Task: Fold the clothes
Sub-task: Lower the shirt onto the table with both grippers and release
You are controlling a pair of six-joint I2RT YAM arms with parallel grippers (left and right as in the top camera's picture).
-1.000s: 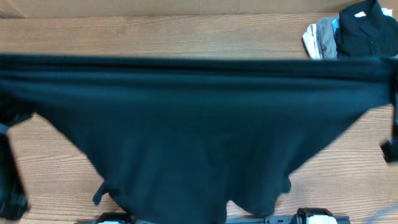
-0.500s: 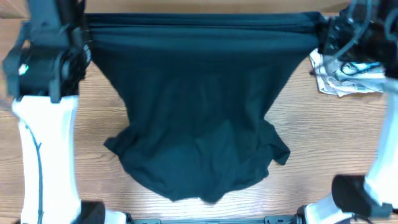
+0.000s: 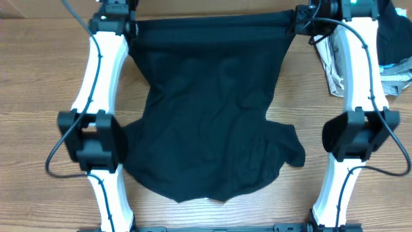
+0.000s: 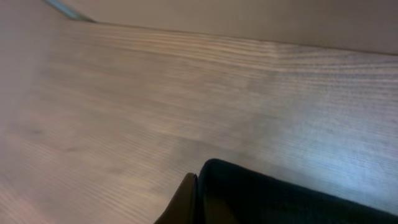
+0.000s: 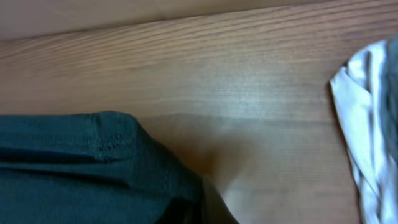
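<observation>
My left gripper needs to hold the shirt's corner before releasing it: the shirt's taut hem is above the table, so if I opened now, the shirt's corner would drop slack.
A dark teal shirt lies spread on the wooden table, its far hem stretched taut between both grippers at the back of the table. My left gripper is shut on the shirt's far left corner. My right gripper is shut on the far right corner. The near part of the shirt is rumpled, with a sleeve sticking out at the right.
A pile of other clothes sits at the far right: a white and grey garment and a black one. The white cloth also shows in the right wrist view. Both arms reach over the table's sides.
Both grippers have lowered the shirt's hem from high above the table to the far edge and kept it stretched taut. The shirt now lies flatter on the table.
</observation>
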